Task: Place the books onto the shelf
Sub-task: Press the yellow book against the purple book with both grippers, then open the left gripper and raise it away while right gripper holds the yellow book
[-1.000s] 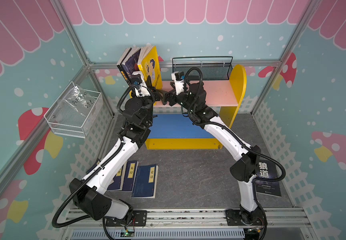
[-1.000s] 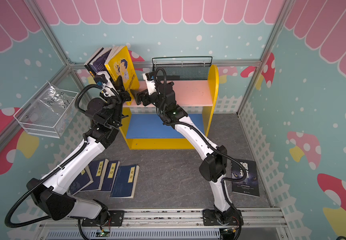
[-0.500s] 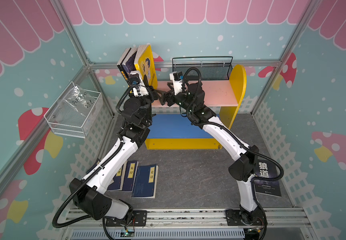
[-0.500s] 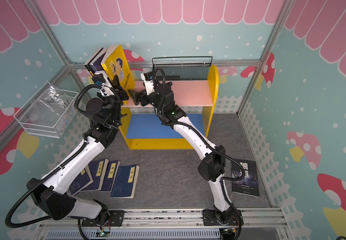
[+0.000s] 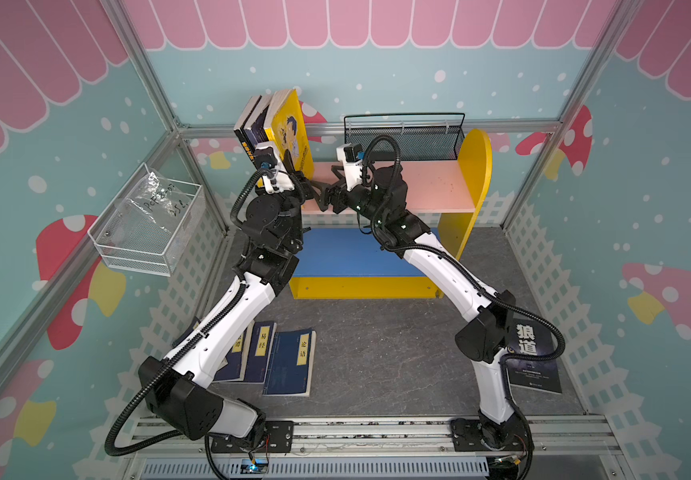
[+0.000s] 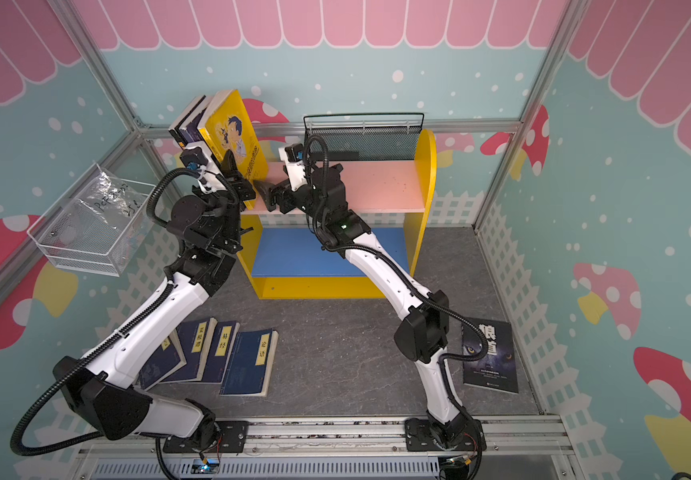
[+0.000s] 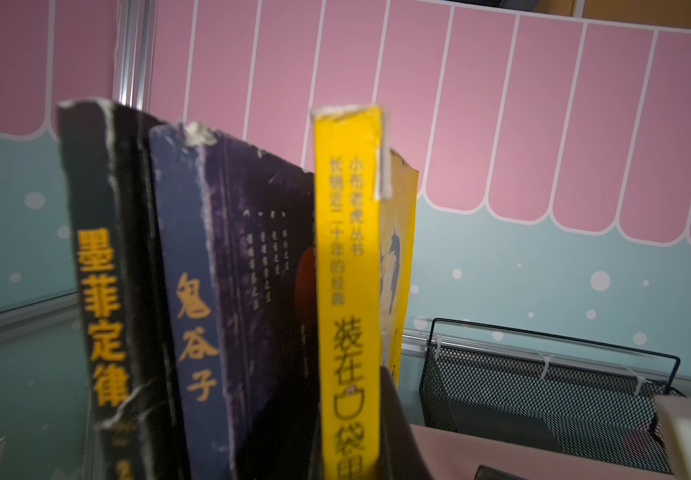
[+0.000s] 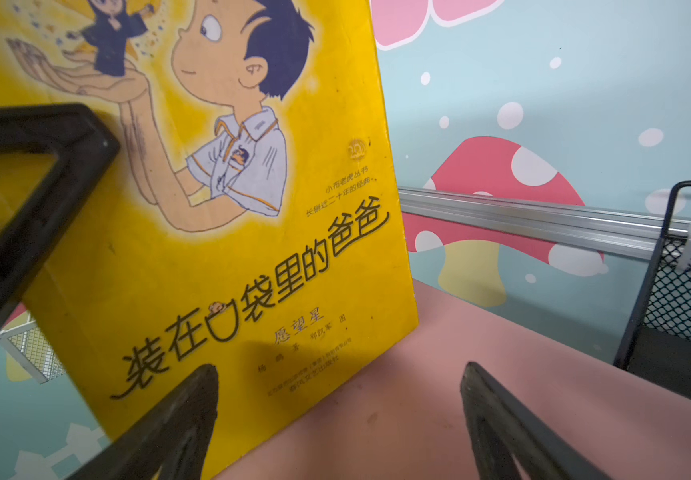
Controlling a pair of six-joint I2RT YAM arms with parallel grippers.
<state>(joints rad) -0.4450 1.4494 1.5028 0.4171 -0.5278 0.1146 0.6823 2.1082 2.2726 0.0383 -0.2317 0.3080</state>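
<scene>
I will open my left gripper, because the yellow book's lower corner [image 5: 309, 173] touches the pink board [image 5: 323, 171]. The yellow book would lean against the navy book if I opened now.
Three books stand at the left end of the shelf's [image 5: 431, 187] pink upper board [image 6: 377, 187]: a black one [image 7: 98, 291], a dark navy one [image 7: 194, 291] and a yellow cartoon-cover one [image 5: 290, 129] [image 8: 211, 270]. My left gripper [image 7: 350, 436] [image 5: 302, 185] is shut on the yellow book's spine low down. Beside that book's cover, my right gripper [image 8: 337, 374] [image 5: 324, 193] hangs open just above the pink board, holding nothing. Four navy books [image 5: 290, 361] lie on the floor at front left. A black book [image 5: 535, 357] lies at front right, partly behind the right arm.
A black wire mesh basket [image 5: 404, 137] stands at the back of the pink board. A white wire basket [image 5: 148, 224] hangs on the left wall. The blue lower board [image 5: 348, 253] holds no books. The cage walls are close on all sides.
The yellow book has moved left towards the other two standing books. Both grippers have shifted slightly left with them. The left stays shut, the right stays open.
</scene>
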